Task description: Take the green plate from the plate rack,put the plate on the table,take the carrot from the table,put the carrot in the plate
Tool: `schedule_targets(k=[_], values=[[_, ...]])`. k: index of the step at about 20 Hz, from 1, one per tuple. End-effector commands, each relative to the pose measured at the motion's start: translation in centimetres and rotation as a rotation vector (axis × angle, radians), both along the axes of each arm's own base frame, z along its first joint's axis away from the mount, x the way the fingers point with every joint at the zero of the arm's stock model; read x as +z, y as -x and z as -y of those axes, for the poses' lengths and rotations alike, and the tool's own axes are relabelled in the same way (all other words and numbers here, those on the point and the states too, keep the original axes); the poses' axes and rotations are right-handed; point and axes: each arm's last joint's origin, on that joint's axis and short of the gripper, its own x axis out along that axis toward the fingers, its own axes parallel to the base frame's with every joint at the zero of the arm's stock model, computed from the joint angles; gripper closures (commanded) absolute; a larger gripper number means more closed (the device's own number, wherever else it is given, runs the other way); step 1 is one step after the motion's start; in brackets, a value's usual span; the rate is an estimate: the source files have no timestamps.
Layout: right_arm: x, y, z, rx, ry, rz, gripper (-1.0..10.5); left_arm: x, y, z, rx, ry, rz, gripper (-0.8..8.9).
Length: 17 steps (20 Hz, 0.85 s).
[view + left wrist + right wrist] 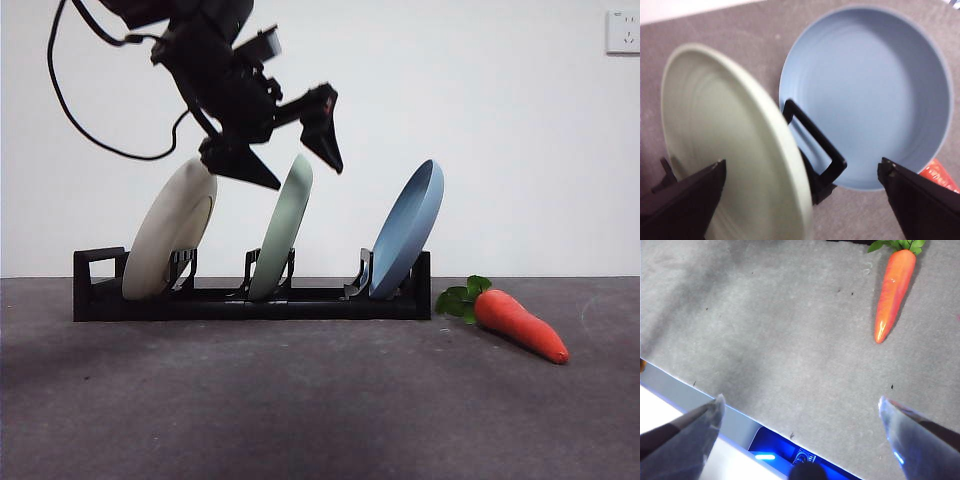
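Observation:
My left gripper takes the green plate by its top rim (pixel 300 170) next. Then the plate goes on the tabletop for the carrot (pixel 518 322).
The green plate (pixel 283 228) (pixel 725 145) stands on edge in the middle slot of the black plate rack (pixel 250 300). My left gripper (pixel 300 160) (pixel 800 195) hangs open over the plate's top rim, one jaw on each side, not touching it. The carrot (pixel 518 322) (pixel 894 290) lies on the table (pixel 300 400) to the right of the rack, leaves toward the rack. My right gripper (pixel 800 430) is open near the table's front edge, well short of the carrot, with nothing between its jaws.
A cream-white plate (pixel 170 230) leans in the rack's left slot and a blue plate (pixel 408 228) (pixel 865 95) in its right slot, both close beside the green one. A wall socket (pixel 622 30) sits at the upper right.

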Motion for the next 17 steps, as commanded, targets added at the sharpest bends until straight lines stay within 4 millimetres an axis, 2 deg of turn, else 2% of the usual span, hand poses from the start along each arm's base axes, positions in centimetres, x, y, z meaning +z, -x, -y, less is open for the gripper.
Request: schedule_targets(k=[1, 5, 7, 12, 14, 17], values=[[0.12, -0.05, 0.01, -0.003, -0.001, 0.007, 3.5, -0.45, -0.08, 0.34, -0.004, -0.003, -0.011, 2.67], [0.12, -0.06, 0.02, -0.005, 0.001, 0.007, 3.5, -0.41, -0.04, 0.46, -0.01, 0.001, -0.008, 6.17], [0.12, -0.07, 0.02, -0.005, 0.001, 0.008, 3.5, -0.41, 0.01, 0.55, -0.022, 0.007, -0.011, 7.23], [0.12, -0.06, 0.02, -0.005, 0.001, 0.007, 3.5, -0.36, 0.08, 0.62, -0.036, 0.049, -0.04, 7.34], [0.12, -0.06, 0.02, -0.005, 0.001, 0.007, 3.5, -0.3, 0.08, 0.55, -0.028, 0.07, -0.055, 8.15], [0.12, -0.06, 0.02, -0.004, 0.001, 0.007, 3.5, 0.01, 0.18, 0.56, -0.039, 0.096, -0.064, 8.22]])
